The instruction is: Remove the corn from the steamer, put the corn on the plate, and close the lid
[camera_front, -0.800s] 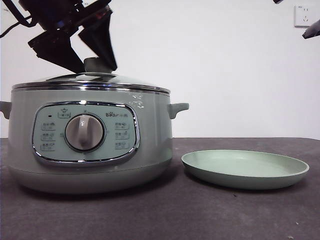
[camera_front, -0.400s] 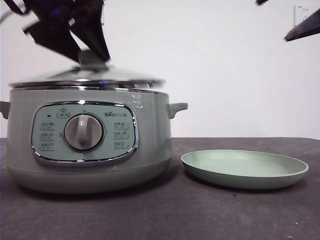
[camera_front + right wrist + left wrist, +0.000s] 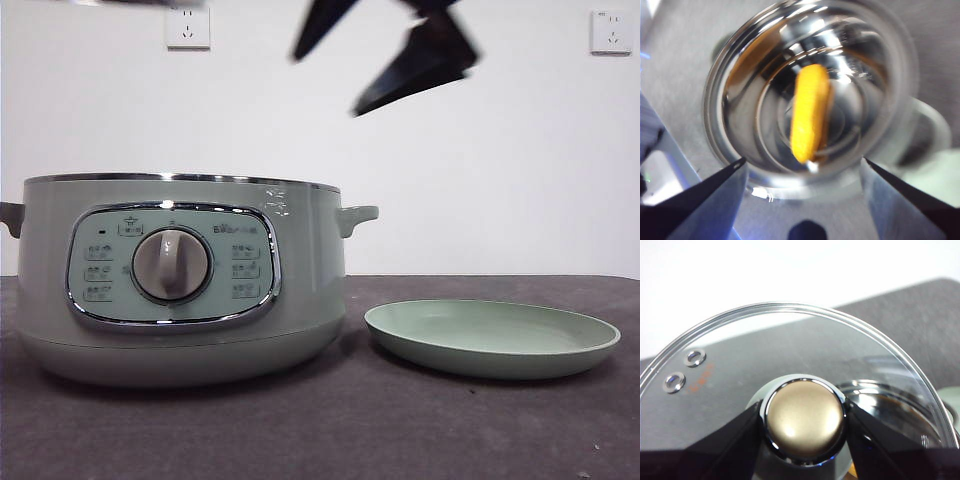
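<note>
I need to pick up the corn around its middle (image 3: 809,112) with my right gripper next. The corn is a long cob (image 3: 808,120), so this will keep both ends level.
The steamer (image 3: 180,280) stands at the left of the table with no lid on it. In the right wrist view I look down into its steel bowl (image 3: 710,115), where the corn (image 3: 810,112) lies in the middle. My right gripper (image 3: 802,160) is open and empty, high above the steamer; in the front view it (image 3: 326,85) hangs above the pot's right side. My left gripper (image 3: 804,412) is shut on the knob of the glass lid (image 3: 790,350) and holds it up, out of the front view. The plate (image 3: 490,335) sits empty to the right of the steamer.
The dark table top (image 3: 400,430) runs in front of the pot and plate. A white wall with two sockets (image 3: 188,25) stands behind. The steamer's side handle (image 3: 355,215) points toward the plate.
My left gripper has lifted the lid off the steamer and up out of the front view. My right gripper has moved in from the top right to above the open pot.
</note>
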You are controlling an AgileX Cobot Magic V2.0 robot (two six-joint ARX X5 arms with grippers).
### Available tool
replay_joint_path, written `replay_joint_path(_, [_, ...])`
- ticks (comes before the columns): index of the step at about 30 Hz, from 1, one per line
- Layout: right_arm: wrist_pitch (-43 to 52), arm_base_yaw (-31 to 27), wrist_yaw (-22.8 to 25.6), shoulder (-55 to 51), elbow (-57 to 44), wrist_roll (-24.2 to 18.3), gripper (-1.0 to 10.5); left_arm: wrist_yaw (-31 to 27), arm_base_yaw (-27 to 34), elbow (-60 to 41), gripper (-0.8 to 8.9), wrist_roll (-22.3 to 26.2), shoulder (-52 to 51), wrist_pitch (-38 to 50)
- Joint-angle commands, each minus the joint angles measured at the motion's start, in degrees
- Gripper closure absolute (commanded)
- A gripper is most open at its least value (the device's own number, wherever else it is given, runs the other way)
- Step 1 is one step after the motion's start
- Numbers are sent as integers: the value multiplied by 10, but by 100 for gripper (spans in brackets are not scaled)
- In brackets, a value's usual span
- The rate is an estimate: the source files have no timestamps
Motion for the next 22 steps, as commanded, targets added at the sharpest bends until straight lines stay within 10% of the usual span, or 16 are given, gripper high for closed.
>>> replay_joint_path(1, [-25, 23, 35, 70, 68, -31, 568, -26, -1, 4, 822, 4, -39, 17])
replay_joint_path(22, [-107, 115, 160, 375, 308, -109, 567, -101, -1, 4, 822, 8, -129, -25])
